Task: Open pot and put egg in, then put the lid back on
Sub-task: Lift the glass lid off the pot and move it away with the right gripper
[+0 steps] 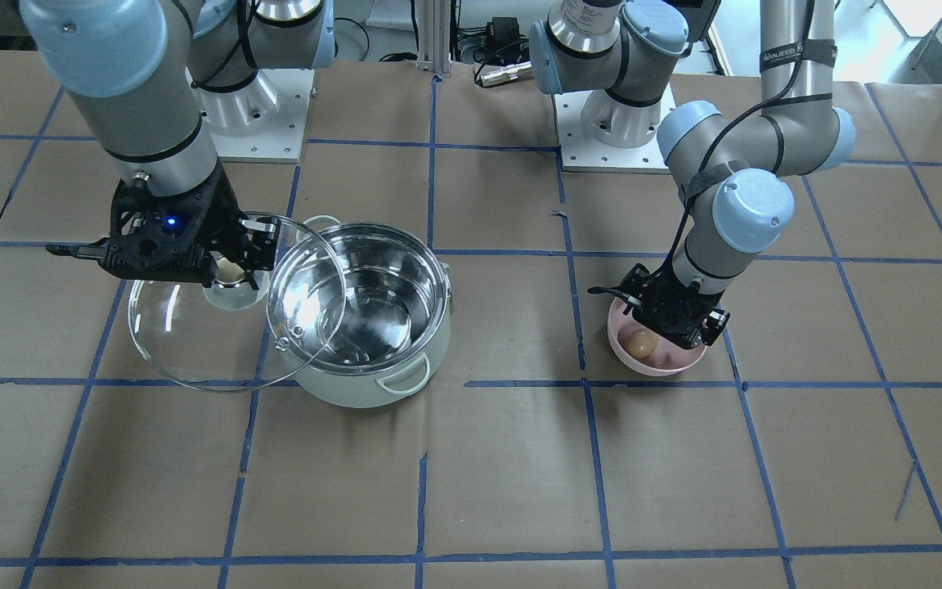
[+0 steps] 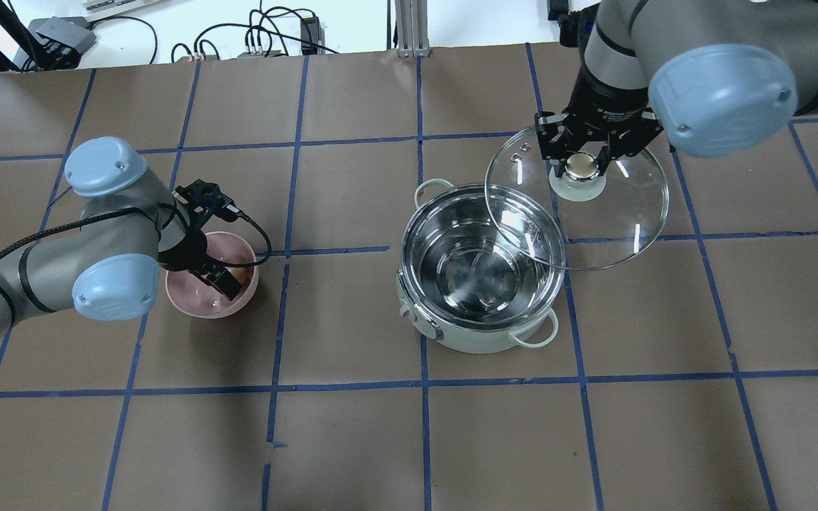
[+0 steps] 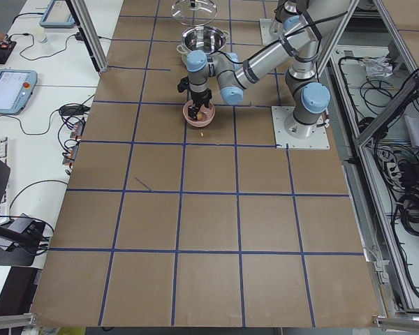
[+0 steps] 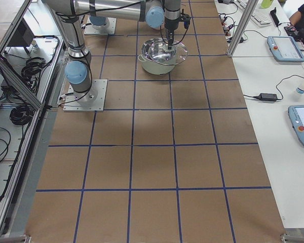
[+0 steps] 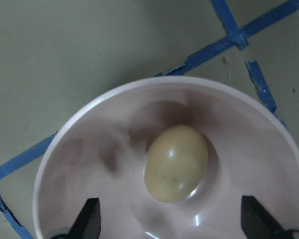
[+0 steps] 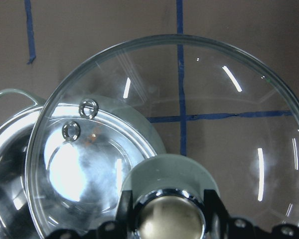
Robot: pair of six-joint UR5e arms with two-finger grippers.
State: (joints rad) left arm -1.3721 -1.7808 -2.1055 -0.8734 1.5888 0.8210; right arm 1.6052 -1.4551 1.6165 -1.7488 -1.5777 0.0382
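The left gripper should next grab the tan egg around its wide middle (image 1: pixel 640 343), because the egg has a thin shell and curves toward both ends.
The mint-green pot (image 2: pixel 480 342) stands open, its steel inside bare; it also shows in the front view (image 1: pixel 356 386). My right gripper (image 2: pixel 581 165) is shut on the cream-gold knob (image 6: pixel 169 216) of the glass lid (image 2: pixel 615 220). It holds the lid lifted and tilted beside the pot, with the lid's edge overlapping the pot's rim. The tan egg (image 5: pixel 175 162) lies in a pink bowl (image 5: pixel 89 149). My left gripper (image 2: pixel 228 284) is open and low inside that bowl. Its fingertips (image 5: pixel 92 219) stand either side of the egg, just short of it, not touching.
The pink bowl (image 2: pixel 199 301) sits about one tape square to the left of the pot in the overhead view. The brown table (image 2: pixel 352 440) carries a blue tape grid. Both arm bases (image 1: pixel 602 123) stand at the robot's edge. Cables and tablets lie beyond the table.
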